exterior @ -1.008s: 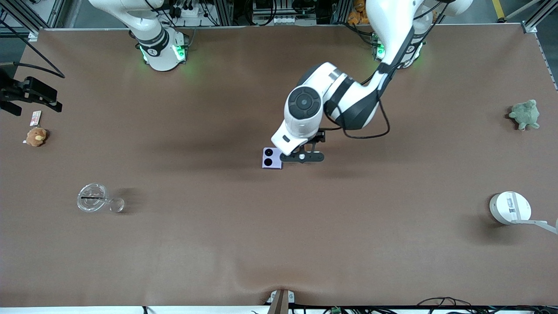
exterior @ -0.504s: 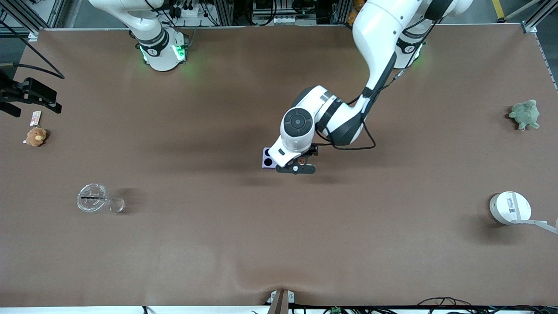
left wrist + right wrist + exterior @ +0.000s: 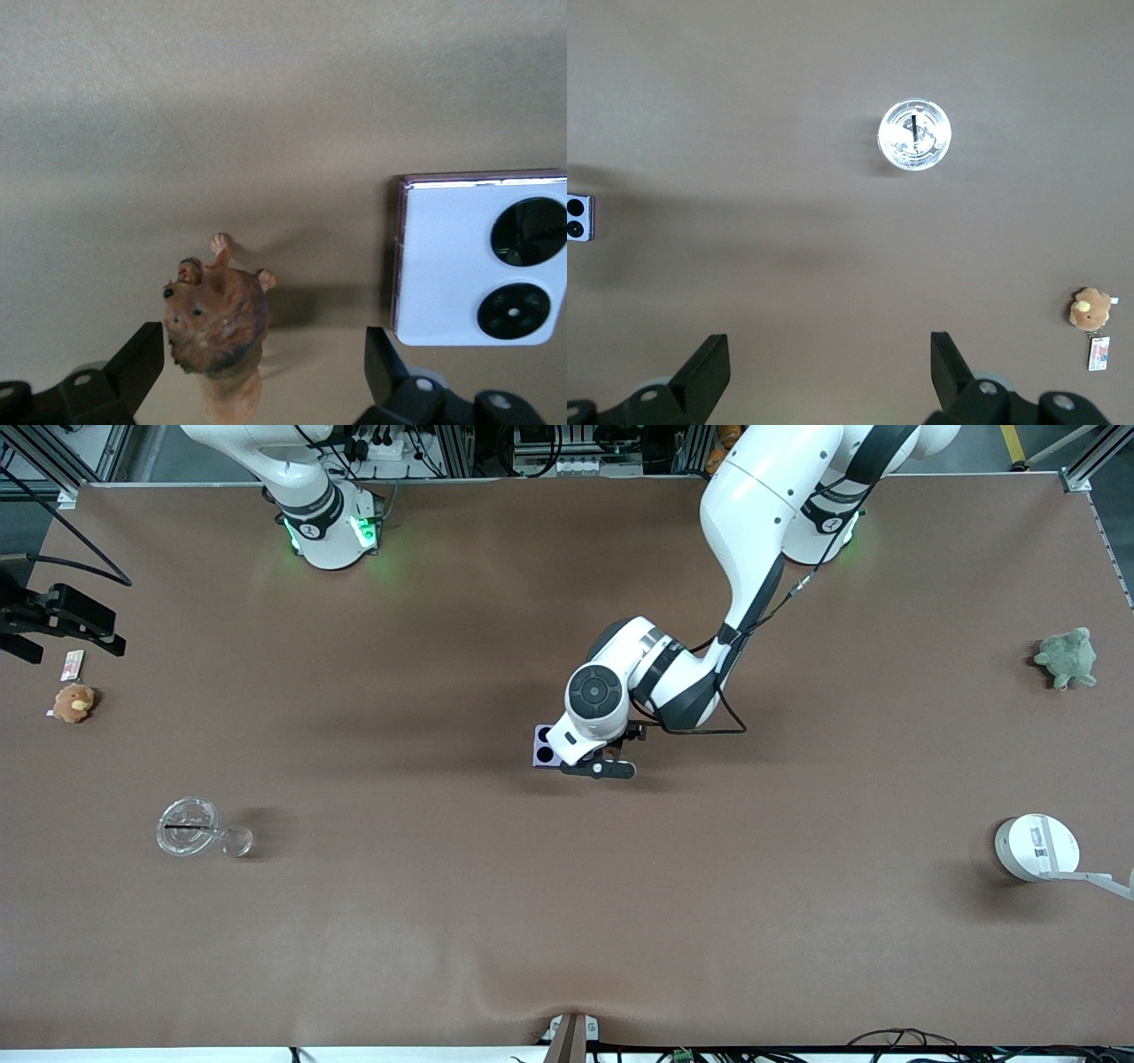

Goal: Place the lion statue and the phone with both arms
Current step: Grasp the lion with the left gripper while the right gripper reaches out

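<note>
My fingers are level with the lion statue's body [image 3: 233, 394] in the left wrist view, so my left gripper should close on the lion.
The lion statue [image 3: 217, 323], a small orange-brown figurine, stands on the brown table between the wide-open fingers of my left gripper [image 3: 263, 390], closer to one finger [image 3: 142, 363] and touching neither. In the front view my left gripper [image 3: 601, 767] is low over the table's middle, and the wrist hides the lion. The pale-lavender phone [image 3: 483, 257] with two black circles lies flat beside the lion. It shows partly under the left wrist in the front view [image 3: 541, 746]. My right gripper [image 3: 830, 390] is open and empty, waiting high over the right arm's end of the table.
A clear stemmed glass stands toward the right arm's end. A brown plush toy [image 3: 73, 702] with a tag lies near that end. A green plush [image 3: 1067, 657] and a white round device [image 3: 1036, 848] are at the left arm's end.
The left arm has come down and shifted toward the phone. Its wrist now covers part of the phone. The right arm has not moved.
</note>
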`<state>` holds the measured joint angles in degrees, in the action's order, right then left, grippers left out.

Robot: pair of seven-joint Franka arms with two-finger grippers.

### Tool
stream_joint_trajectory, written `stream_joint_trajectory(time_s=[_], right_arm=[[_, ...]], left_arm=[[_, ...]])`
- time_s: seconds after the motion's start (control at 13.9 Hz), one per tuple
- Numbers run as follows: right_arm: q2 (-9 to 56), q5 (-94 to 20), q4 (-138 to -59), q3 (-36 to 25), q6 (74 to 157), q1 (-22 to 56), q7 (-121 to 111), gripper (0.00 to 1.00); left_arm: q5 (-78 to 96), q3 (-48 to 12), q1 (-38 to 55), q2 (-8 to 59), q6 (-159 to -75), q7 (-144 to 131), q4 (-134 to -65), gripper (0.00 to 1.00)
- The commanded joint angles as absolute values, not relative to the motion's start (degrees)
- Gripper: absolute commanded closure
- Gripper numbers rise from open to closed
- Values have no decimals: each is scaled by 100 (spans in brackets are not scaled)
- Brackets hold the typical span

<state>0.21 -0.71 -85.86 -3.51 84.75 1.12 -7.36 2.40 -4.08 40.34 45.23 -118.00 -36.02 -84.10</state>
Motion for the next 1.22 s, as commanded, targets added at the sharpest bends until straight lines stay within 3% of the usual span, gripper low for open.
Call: stream_joint_trajectory(time_s=[0.0,0.22,0.36,0.58,0.72,0.79,0.86,1.15], right_arm=[[114,-123,-8455,-369,8438,149,-800,0],[149,-114,-8429,-360,8438,202,-800,0],[149,-114,-8420,-360,8438,255,-800,0],[342,-97,-8429,-360,8376,299,-809,0],[378,-88,-8464,-360,8332,334,-809,0],[395,-88,-8464,-360,8289,334,-809,0],[491,-88,-8464,-360,8236,351,-809,0],[597,-123,-8438,-352,8033,509,-738,0]], left_arm=[[123,-369,4078,4465,-11874,-3559,-8481,0],[123,-360,4105,4474,-11874,-3560,-8543,0],[-8,-360,4096,4474,-11874,-3559,-8543,17],[-26,-360,4104,4465,-11865,-3603,-8560,34],[-26,-360,4104,4465,-11874,-3647,-8552,52],[-26,-352,4104,4465,-11874,-3656,-8552,79],[-26,-352,4104,4465,-11865,-3665,-8543,100],[-26,-352,4061,4421,-11830,-3665,-8552,100]])
